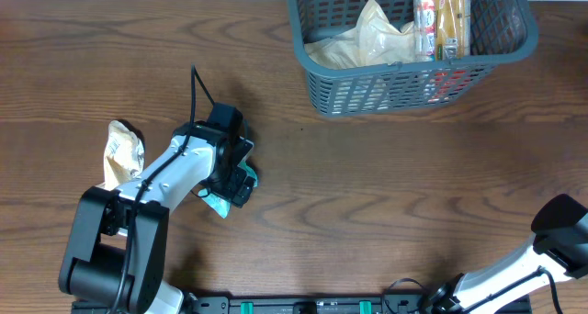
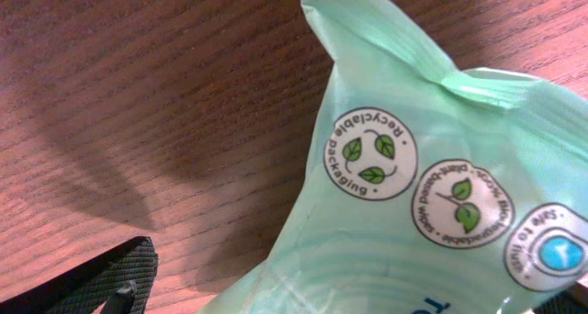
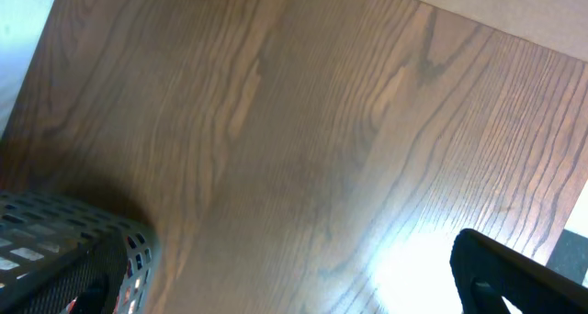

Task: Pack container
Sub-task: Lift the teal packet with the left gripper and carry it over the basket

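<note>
The fingers are down on either side of the green packet, so it is now time for my left gripper to close on the packet.
The container [image 1: 404, 86], a dark grey-blue lattice basket, stands at the back of the table, right of centre, and holds several snack packets [image 1: 372, 37]. A mint-green packet [image 1: 220, 203] with round recycling logos lies on the table left of centre and fills the left wrist view [image 2: 432, 185]. My left gripper [image 1: 236, 178] [image 2: 344, 300] is open, low over this packet, with its fingers either side of it and a gap at the left finger. My right gripper [image 1: 562, 224] [image 3: 294, 300] is open and empty at the near right edge, far from the basket.
A beige crinkled packet [image 1: 119, 153] lies at the left, beside the left arm's base. The basket's corner [image 3: 64, 254] shows at the lower left of the right wrist view. Bare brown wood lies between the green packet and the basket.
</note>
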Controlling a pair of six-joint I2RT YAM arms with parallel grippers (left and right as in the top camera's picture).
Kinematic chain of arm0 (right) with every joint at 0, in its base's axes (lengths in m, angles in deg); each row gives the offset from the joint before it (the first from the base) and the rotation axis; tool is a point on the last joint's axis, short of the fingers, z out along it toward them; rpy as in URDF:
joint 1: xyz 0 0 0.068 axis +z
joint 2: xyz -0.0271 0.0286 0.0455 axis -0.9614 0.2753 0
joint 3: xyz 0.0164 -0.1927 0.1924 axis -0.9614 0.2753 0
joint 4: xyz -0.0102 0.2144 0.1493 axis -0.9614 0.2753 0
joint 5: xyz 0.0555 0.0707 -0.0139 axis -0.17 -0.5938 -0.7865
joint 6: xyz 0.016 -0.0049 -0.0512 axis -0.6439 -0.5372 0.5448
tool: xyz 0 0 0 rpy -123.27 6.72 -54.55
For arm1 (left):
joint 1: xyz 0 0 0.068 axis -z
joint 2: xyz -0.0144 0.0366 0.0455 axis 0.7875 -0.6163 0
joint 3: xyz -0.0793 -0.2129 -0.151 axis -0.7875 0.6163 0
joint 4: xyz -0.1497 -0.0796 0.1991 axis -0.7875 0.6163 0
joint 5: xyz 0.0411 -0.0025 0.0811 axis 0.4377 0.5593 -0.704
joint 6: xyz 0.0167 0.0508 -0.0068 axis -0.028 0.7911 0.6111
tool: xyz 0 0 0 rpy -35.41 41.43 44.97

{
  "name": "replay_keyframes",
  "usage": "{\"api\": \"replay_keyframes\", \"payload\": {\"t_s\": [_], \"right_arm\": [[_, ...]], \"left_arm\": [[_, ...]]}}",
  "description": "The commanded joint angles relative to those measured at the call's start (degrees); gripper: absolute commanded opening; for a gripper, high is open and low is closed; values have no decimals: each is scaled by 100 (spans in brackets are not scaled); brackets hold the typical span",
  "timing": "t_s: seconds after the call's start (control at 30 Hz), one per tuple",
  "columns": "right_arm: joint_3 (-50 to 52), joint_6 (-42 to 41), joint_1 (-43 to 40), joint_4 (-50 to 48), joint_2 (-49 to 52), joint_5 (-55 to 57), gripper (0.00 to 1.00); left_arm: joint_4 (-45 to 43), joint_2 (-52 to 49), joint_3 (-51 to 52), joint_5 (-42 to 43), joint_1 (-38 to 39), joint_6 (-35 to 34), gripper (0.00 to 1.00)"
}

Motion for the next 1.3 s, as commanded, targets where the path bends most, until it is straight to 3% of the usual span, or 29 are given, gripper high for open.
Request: {"api": "replay_keyframes", "payload": {"t_s": [0.0,0.1,0.17,0.3,0.37,0.53,0.83,1.07,1.27], "right_arm": [[13,87,-79,7,39,-24,99],[13,87,-79,7,39,-24,99],[13,87,-79,7,39,-24,99],[13,87,-79,9,39,-24,99],[13,87,-79,9,39,-24,99],[13,87,-79,9,39,-24,99],[13,87,-76,15,39,-26,99],[13,85,-114,11,39,-26,99],[13,87,-116,11,39,-26,99]], "left_arm": [[-4,-33,37,-22,-13,-50,99],[-4,-33,37,-22,-13,-52,96],[-4,-33,37,-22,-13,-50,66],[-4,-33,37,-26,-13,-50,31],[-7,-33,37,-26,-13,-52,6],[-7,-28,28,-26,-13,-111,6],[304,367,-627,-24,-13,-1211,6],[1071,1152,-2356,-26,42,-1305,6],[1093,1460,-4201,-28,341,-1298,6]]}}
